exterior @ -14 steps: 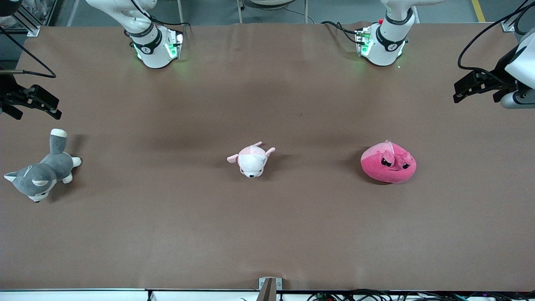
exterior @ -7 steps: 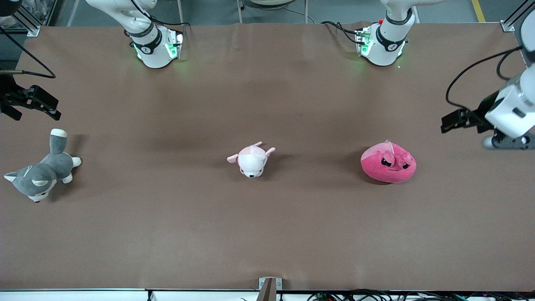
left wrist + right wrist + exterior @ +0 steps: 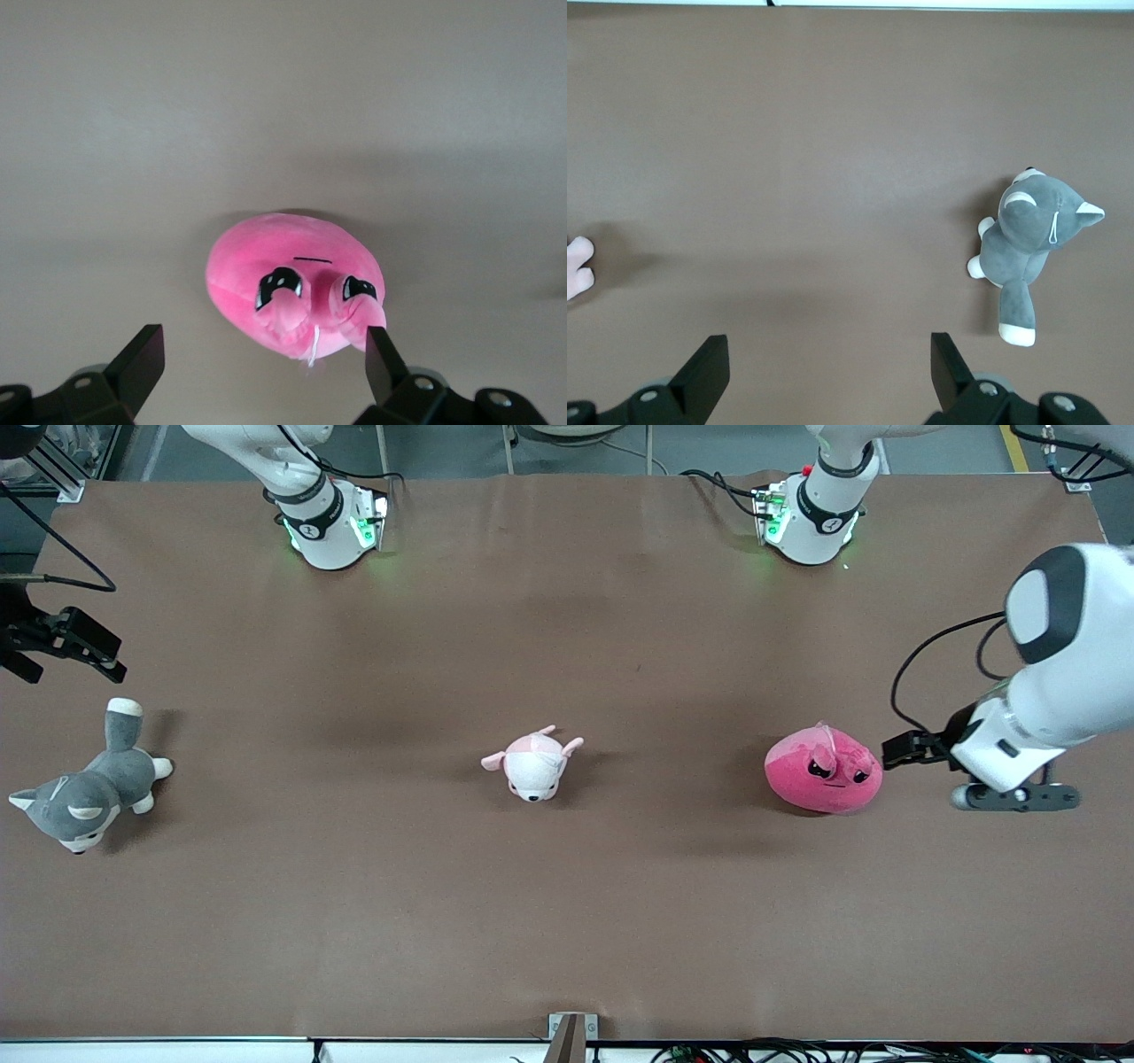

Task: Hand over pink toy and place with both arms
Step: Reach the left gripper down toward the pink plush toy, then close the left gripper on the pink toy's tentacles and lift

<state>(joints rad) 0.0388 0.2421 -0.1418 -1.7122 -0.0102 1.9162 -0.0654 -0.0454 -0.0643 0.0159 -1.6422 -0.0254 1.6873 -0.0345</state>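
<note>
My left gripper is about to hand over the pink toy, and it next needs to grab the toy by a floppy ear flap.
The pink toy (image 3: 823,771) is a round hot-pink plush with black angry eyes, lying on the brown table toward the left arm's end. My left gripper (image 3: 889,752) is open and empty, its tips right beside the toy on the side toward the left arm's end of the table. In the left wrist view the toy (image 3: 295,283) lies just ahead of the open left gripper (image 3: 263,352), not between the fingers. My right gripper (image 3: 99,654) is open and empty, waiting over the table's edge at the right arm's end; it also shows in the right wrist view (image 3: 830,354).
A pale pink-and-white plush animal (image 3: 534,764) lies at the table's middle. A grey-and-white plush dog (image 3: 84,793) lies at the right arm's end, also in the right wrist view (image 3: 1032,239). Both arm bases stand along the table's edge farthest from the front camera.
My left arm has swung down and in from the table's end, bringing its open gripper up to the pink toy. The right arm and the toys have stayed put.
</note>
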